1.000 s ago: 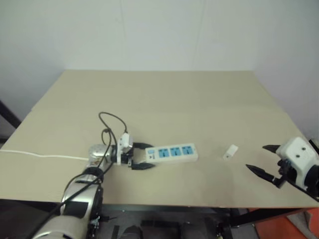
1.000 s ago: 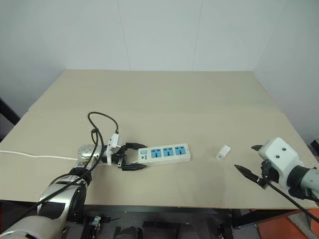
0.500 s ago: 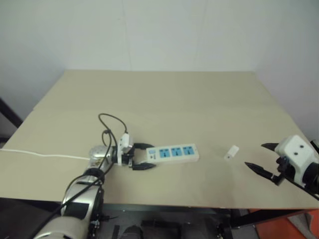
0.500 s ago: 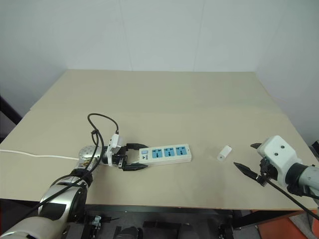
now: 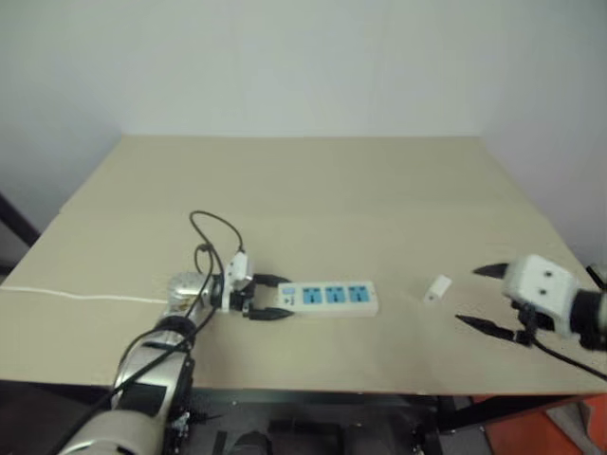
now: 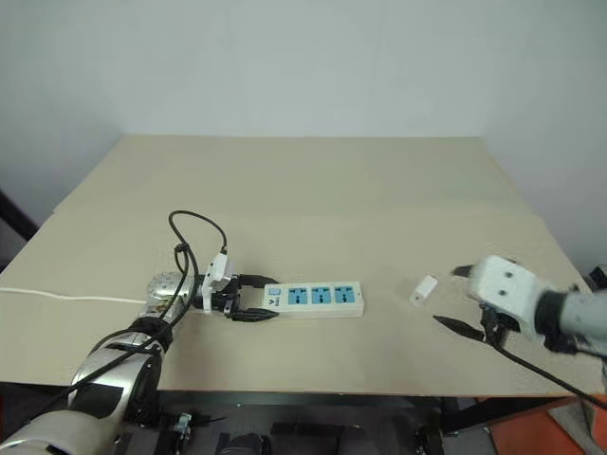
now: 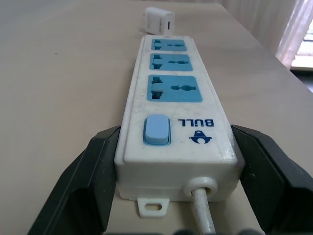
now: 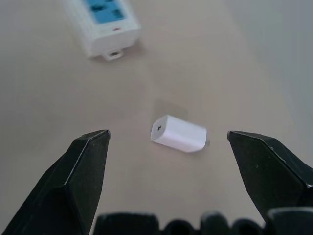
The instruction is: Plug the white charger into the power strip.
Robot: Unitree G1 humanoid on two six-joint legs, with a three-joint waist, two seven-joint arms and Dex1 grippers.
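Note:
The white charger [image 5: 438,287] has prongs poking out of one end, so the robot's right gripper will next grab it by its flat long sides.
The power strip [image 5: 332,297] lies flat near the table's front edge, its three blue outlets facing up. My left gripper [image 5: 280,296] is shut on its switch end, and the left wrist view has a black finger [image 7: 95,171] pressed against each long side. The white charger [image 5: 438,287] lies on its side on the table, to the right of the strip and apart from it. My right gripper [image 5: 467,295] hovers open just right of the charger. In the right wrist view the charger [image 8: 178,133] sits between and beyond the spread fingers, untouched.
The strip's thin white cord [image 5: 76,296] runs left across the tan table [image 5: 303,190] and off its left edge. A black cable [image 5: 213,232] loops above my left wrist. The table's right edge is close to my right gripper.
My left gripper has closed its fingers onto the switch end of the power strip. My right gripper has moved left and a little up toward the charger and rolled, still open.

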